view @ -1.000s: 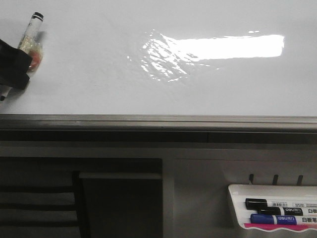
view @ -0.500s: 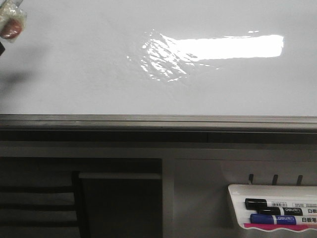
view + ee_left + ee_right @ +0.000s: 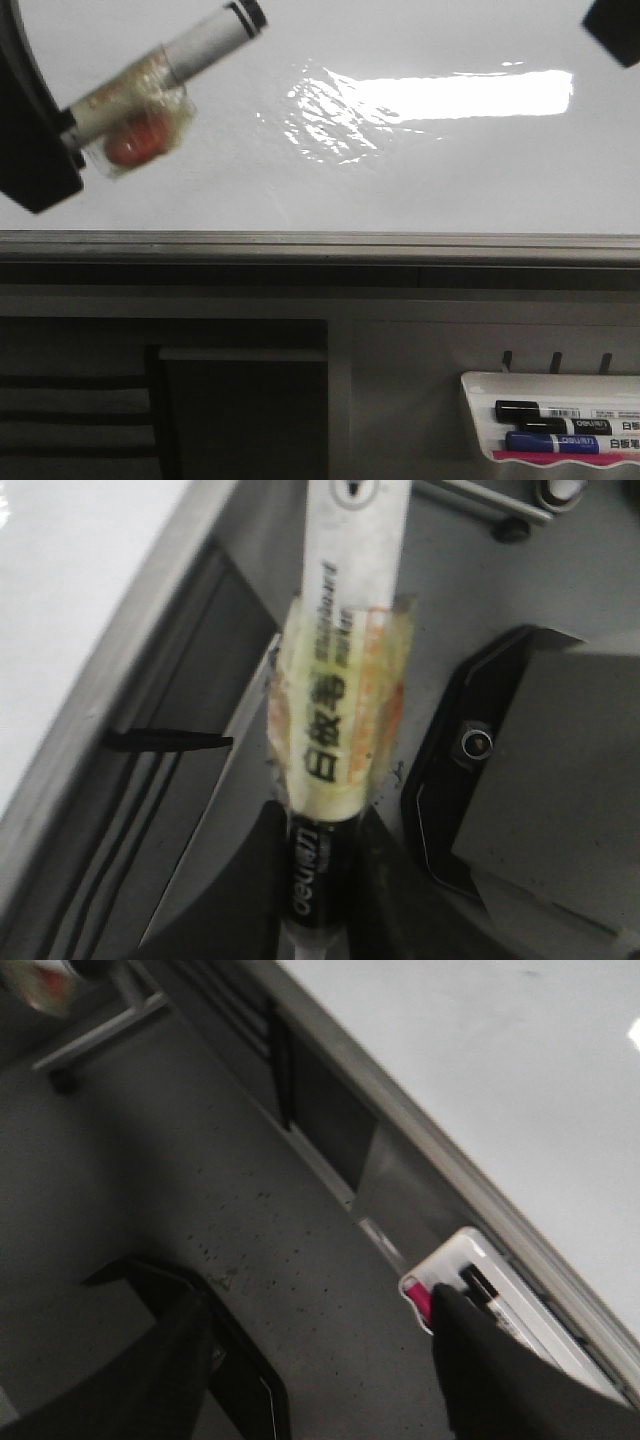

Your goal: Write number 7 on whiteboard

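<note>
The fingers of my left gripper cover the tip half of the marker. My right gripper needs to grab the marker by its bare white back end (image 3: 212, 43) next.
The whiteboard (image 3: 420, 170) lies flat and glossy, with a bright glare and a grey edge rail (image 3: 320, 245). No number 7 shows on it in any view. My left gripper (image 3: 60, 150) is at the left edge, raised toward the camera and shut on a whiteboard marker (image 3: 165, 75) wrapped in yellowish tape. The marker's black end points up and to the right. In the left wrist view the fingers (image 3: 250, 890) clamp the marker (image 3: 340, 700) at its black band. My right gripper (image 3: 320, 1360) is open and empty; only a dark corner of it (image 3: 615, 30) shows at the top right.
A small white tray (image 3: 550, 420) with a black and a blue marker hangs below the board at the lower right, and shows in the right wrist view (image 3: 470, 1280). Dark shelving (image 3: 160, 400) sits under the rail at the left. Grey floor (image 3: 250, 1190) lies below.
My left gripper nearly left the front view at the upper left with the marker, then came back larger and nearer, the marker swung to the right. My right gripper has entered at the top right.
</note>
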Controlling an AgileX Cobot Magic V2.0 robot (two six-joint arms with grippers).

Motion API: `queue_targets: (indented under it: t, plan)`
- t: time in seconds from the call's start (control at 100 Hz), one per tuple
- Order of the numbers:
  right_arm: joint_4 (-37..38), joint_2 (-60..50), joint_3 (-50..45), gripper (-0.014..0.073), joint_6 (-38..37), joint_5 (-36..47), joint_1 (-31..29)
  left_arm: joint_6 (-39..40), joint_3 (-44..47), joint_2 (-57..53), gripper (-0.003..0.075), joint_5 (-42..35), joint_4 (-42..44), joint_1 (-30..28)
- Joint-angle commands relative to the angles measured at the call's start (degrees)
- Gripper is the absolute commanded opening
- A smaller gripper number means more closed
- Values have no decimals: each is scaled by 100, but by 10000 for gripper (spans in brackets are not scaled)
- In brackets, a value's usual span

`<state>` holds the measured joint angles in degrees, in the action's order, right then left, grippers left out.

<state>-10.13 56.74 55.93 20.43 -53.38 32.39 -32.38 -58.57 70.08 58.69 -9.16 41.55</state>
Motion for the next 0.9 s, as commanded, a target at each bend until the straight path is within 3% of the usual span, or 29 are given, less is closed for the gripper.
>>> queue_targets:
  t: [0.0, 0.21, 0.52, 0.77, 0.89]
  plan:
    - [-204, 322, 404, 416, 457, 98, 322, -62, -248, 72, -20, 100, -61, 397]
    - [-851, 1100, 655, 416, 1542, 176, 946, -240, -662, 371, -20, 337, 127, 763]
    - [-1853, 1292, 655, 416, 2668, 986, 985, -644, -759, 371, -20, 364, 290, 763]
    - [-1905, 1300, 502, 410, 2800, 1227, 985, -709, -859, 371, -20, 334, 338, 763]
    - [-1905, 1300, 374, 332, 2814, 1363, 985, -775, -859, 371, -20, 334, 338, 763]
